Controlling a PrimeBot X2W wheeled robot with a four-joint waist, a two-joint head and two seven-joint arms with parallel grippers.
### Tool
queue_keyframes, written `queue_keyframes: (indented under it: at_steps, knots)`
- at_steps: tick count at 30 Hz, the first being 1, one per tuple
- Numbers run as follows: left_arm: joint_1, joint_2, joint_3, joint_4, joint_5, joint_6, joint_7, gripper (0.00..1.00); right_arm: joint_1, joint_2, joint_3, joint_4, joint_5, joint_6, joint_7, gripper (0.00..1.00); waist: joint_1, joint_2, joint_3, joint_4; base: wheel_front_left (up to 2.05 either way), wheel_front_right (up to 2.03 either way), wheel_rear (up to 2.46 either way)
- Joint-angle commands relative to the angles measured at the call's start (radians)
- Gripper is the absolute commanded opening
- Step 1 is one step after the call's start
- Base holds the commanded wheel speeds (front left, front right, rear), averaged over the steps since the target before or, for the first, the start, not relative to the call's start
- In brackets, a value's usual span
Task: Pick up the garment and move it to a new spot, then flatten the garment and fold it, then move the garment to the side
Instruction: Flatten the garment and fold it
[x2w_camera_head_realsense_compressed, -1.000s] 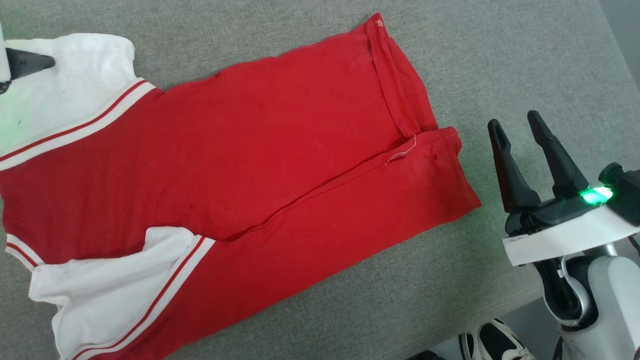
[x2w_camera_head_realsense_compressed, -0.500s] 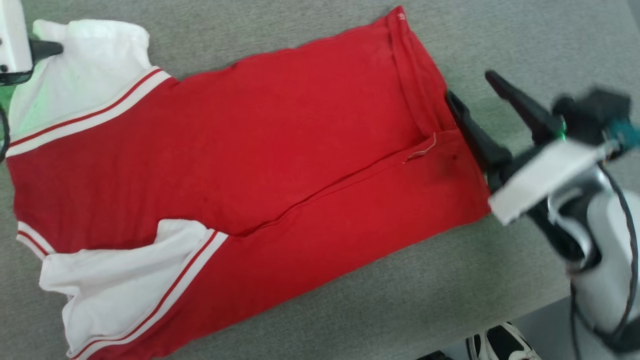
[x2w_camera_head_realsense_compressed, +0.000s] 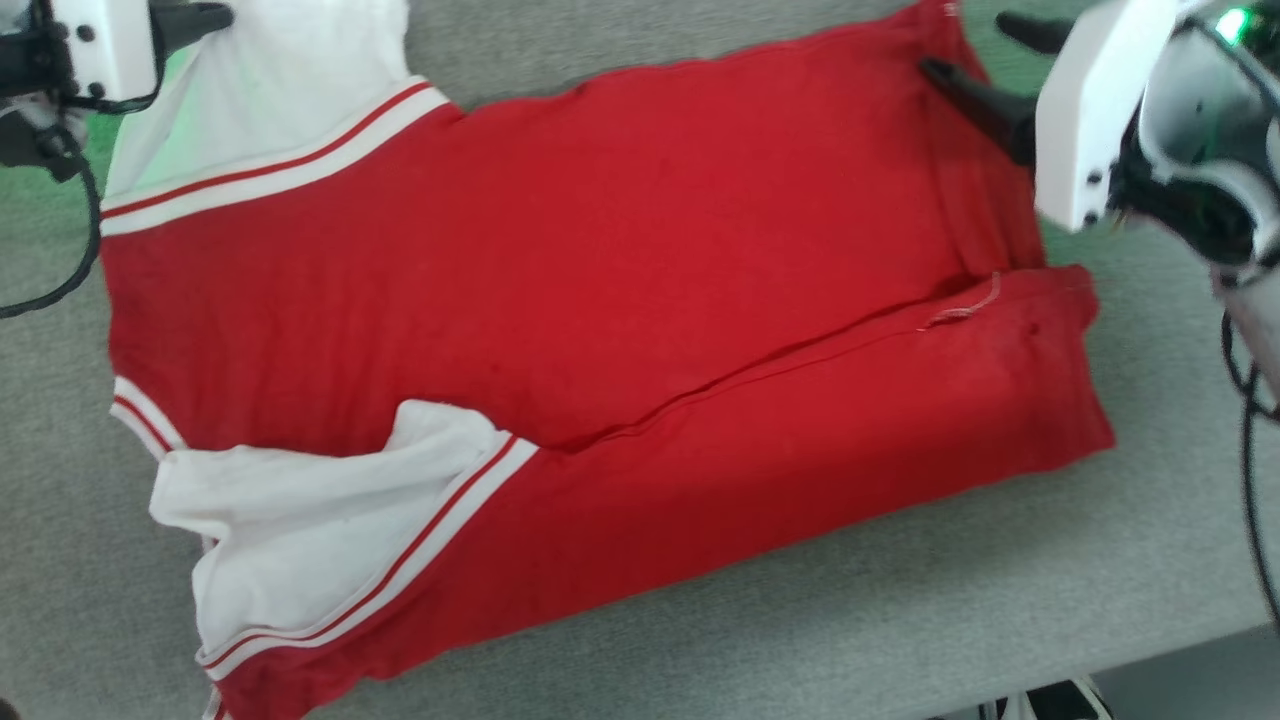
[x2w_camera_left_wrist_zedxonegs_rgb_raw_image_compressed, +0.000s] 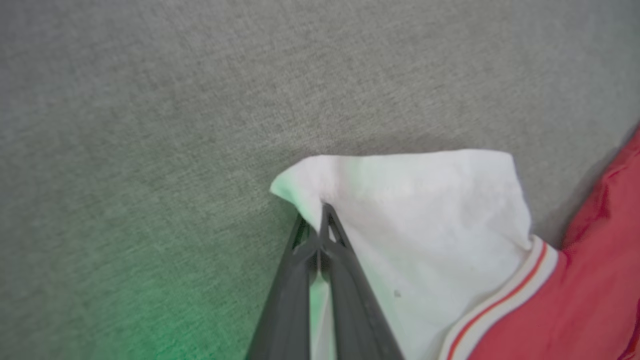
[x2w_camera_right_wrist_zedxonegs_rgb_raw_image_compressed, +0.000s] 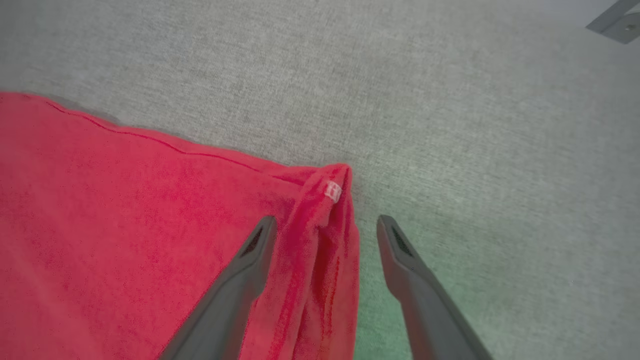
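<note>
Next, my right gripper takes hold of the garment by the bunched hem corner (x2w_camera_head_realsense_compressed: 962, 50). Only that corner stands up while the garment's red body (x2w_camera_head_realsense_compressed: 720, 216) lies flat.
The garment (x2w_camera_head_realsense_compressed: 600, 250), red with white sleeves and striped trim, lies folded lengthwise on the grey surface. My left gripper (x2w_camera_head_realsense_compressed: 215, 15) is at its far left corner. In the left wrist view this gripper (x2w_camera_left_wrist_zedxonegs_rgb_raw_image_compressed: 320, 215) is shut on the tip of the white sleeve (x2w_camera_left_wrist_zedxonegs_rgb_raw_image_compressed: 425, 210). My right gripper (x2w_camera_head_realsense_compressed: 975, 50) is at the far right corner of the hem. In the right wrist view it (x2w_camera_right_wrist_zedxonegs_rgb_raw_image_compressed: 326, 222) stands open, its two fingers on either side of the bunched red hem corner (x2w_camera_right_wrist_zedxonegs_rgb_raw_image_compressed: 320, 200), which carries a small white tag.
The grey fabric surface (x2w_camera_head_realsense_compressed: 1000, 600) ends at a front edge at the lower right, with a shoe (x2w_camera_head_realsense_compressed: 1050, 700) below it. A black cable (x2w_camera_head_realsense_compressed: 60, 285) hangs by the left arm. A metal bracket (x2w_camera_right_wrist_zedxonegs_rgb_raw_image_compressed: 615, 20) shows beyond the surface's far side.
The left gripper has shut on the white sleeve tip. The right arm has swung from beside the near hem up to the far hem corner, still open. The camera has shifted.
</note>
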Motion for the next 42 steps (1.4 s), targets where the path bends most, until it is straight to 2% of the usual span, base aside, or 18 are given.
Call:
queue_keyframes:
  at_steps: [1,6,7,8,9,10,17,21,27,33,38,42]
  knots:
    - [0.014,-0.017,-0.018,0.001,0.005,-0.002,-0.006,0.00,-0.048,0.003,0.028,0.052,0.009,0.000,0.029,1.00,0.0000,0.0000,0.018,0.024,0.00,0.00,0.00]
    - [0.013,-0.032,-0.023,-0.010,0.002,-0.005,-0.028,0.00,-0.092,0.013,0.088,0.132,0.053,0.000,0.112,1.00,0.0000,0.0000,0.026,0.041,0.00,0.00,0.00]
    - [0.014,-0.035,-0.023,-0.013,-0.001,-0.006,-0.033,0.00,-0.092,0.014,0.104,0.138,0.064,0.000,0.124,0.62,0.0000,0.0000,0.026,0.045,0.00,0.00,0.00]
    - [0.015,-0.039,-0.023,-0.016,-0.003,-0.006,-0.042,0.00,-0.094,0.013,0.110,0.143,0.075,0.000,0.121,0.42,0.0000,0.0000,0.026,0.050,0.00,0.00,0.00]
    - [0.017,-0.041,-0.023,-0.019,-0.005,-0.007,-0.052,0.00,-0.099,0.008,0.112,0.151,0.084,0.000,0.111,0.09,0.0000,0.0000,0.025,0.054,0.00,0.00,0.00]
    - [0.021,-0.045,-0.023,-0.026,-0.008,-0.007,-0.064,0.00,-0.104,0.003,0.116,0.156,0.091,0.000,0.104,0.00,0.0000,0.0000,0.022,0.060,0.00,0.00,0.00]
    - [0.075,-0.045,-0.002,-0.137,-0.053,-0.008,-0.236,0.00,-0.081,-0.051,0.091,0.147,0.116,0.000,-0.035,0.00,0.0000,0.0000,-0.055,0.109,0.00,0.00,0.00]
    - [0.162,-0.015,-0.006,-0.291,-0.104,-0.008,-0.365,0.00,-0.005,-0.112,0.081,0.104,0.139,0.000,-0.096,0.00,0.0000,0.0000,-0.131,0.159,0.00,0.00,0.00]
    - [0.319,0.082,-0.028,-0.539,-0.148,-0.008,-0.515,0.00,0.140,-0.198,0.043,0.023,0.155,0.000,-0.139,0.00,0.0000,0.0000,-0.201,0.218,0.00,0.00,0.00]
    - [0.524,0.198,-0.051,-0.723,-0.161,-0.008,-0.704,0.00,0.334,-0.267,-0.046,-0.070,0.158,0.000,-0.177,0.00,0.0000,0.0000,-0.242,0.261,0.00,0.00,0.00]
    - [0.700,0.274,-0.055,-0.818,-0.192,-0.008,-0.861,0.00,0.496,-0.279,-0.144,-0.142,0.141,0.000,-0.198,0.00,0.0000,0.0000,-0.265,0.279,0.00,0.00,0.00]
    - [0.814,0.312,-0.085,-0.878,-0.200,-0.008,-0.933,0.00,0.631,-0.273,-0.245,-0.200,0.117,0.000,-0.207,0.00,0.0000,0.0000,-0.269,0.296,0.00,0.00,0.00]
